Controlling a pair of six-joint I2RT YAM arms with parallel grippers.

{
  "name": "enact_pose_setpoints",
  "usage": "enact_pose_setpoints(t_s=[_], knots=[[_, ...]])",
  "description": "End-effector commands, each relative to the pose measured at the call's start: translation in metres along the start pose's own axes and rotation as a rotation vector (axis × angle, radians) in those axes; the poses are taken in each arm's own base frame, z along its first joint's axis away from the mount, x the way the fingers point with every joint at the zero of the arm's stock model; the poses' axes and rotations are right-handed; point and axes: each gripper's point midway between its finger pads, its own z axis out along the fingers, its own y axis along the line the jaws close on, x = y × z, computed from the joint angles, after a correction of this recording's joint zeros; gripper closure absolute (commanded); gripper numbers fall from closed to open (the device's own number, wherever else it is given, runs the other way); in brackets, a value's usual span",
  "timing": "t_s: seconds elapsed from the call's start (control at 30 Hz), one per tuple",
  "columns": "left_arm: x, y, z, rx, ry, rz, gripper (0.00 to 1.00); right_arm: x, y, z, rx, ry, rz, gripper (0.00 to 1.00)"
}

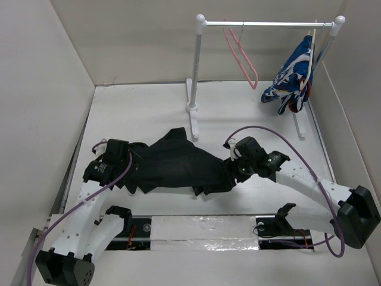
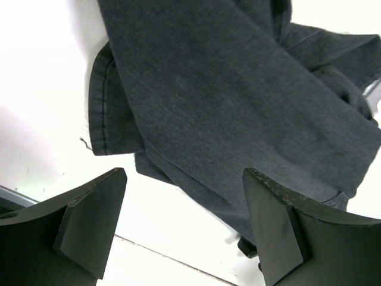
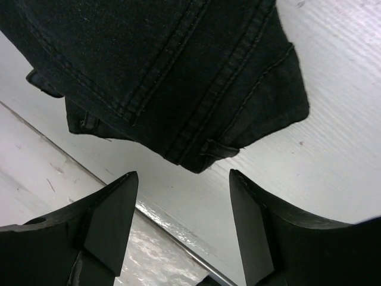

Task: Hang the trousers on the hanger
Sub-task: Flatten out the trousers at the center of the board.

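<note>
I need to grab the trousers next with my right gripper at their waistband corner by the belt loop, to stretch and spread them for the hanger [image 1: 241, 56].
The black trousers [image 1: 178, 164] lie crumpled across the middle of the white table. The pink hanger [image 1: 241, 56] hangs by its hook from the rail at the back. My left gripper [image 1: 119, 156] is at the trousers' left end; in the left wrist view [image 2: 184, 202] it is open and empty, with a hemmed leg [image 2: 238, 101] just beyond the fingertips. My right gripper [image 1: 233, 162] is at the trousers' right end; in the right wrist view [image 3: 183, 205] it is open and empty, with the waistband corner and belt loop [image 3: 196, 89] just beyond it.
A white garment rack [image 1: 196, 77] stands at the back, with a blue, white and red patterned garment [image 1: 292, 77] hanging at its right end. White walls enclose the table on the left, back and right. A taped strip [image 1: 205, 232] runs along the near edge.
</note>
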Motion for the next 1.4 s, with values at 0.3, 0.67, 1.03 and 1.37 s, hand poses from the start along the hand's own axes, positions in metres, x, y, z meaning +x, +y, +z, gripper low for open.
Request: enact_pose_setpoints(t_s=[0.3, 0.67, 1.03, 1.37], knots=[[0.0, -0.016, 0.012, 0.168, -0.062, -0.099, 0.27, -0.013, 0.03, 0.023, -0.069, -0.131, -0.042, 0.31], [0.009, -0.005, 0.06, 0.229, -0.15, -0.194, 0.28, -0.051, -0.014, 0.026, 0.258, -0.3, 0.002, 1.0], [-0.008, 0.001, 0.077, 0.233, -0.301, -0.229, 0.36, -0.078, 0.003, -0.09, 0.213, -0.567, 0.05, 1.0], [-0.102, -0.08, -0.029, 0.436, -0.55, -0.187, 1.0, -0.085, 0.028, -0.164, 0.16, -0.587, -0.042, 1.0]])
